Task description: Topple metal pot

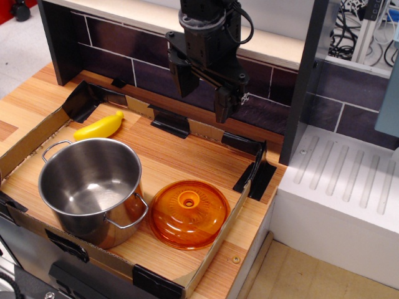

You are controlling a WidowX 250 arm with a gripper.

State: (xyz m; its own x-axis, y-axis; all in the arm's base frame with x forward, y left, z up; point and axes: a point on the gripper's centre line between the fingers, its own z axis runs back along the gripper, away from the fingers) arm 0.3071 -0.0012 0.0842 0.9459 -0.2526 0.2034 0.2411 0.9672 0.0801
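Note:
I should next grab the metal pot (92,187) by its steel rim (58,207) with my gripper, to topple the pot over on the wooden counter.
The metal pot (92,187) stands upright at the front left of the wooden counter, shiny steel with a wire loop handle on each side and an empty reflective inside. My gripper (202,93) hangs high above the back middle of the counter, well behind and to the right of the pot. Its two black fingers are spread apart and hold nothing.
An orange translucent domed lid (188,213) lies right of the pot, near its handle. A yellow banana-shaped toy (100,127) lies behind the pot. A low cardboard rim (225,233) with black tape borders the counter. A dark tiled back wall (112,43) and a white drainboard (349,187) stand around.

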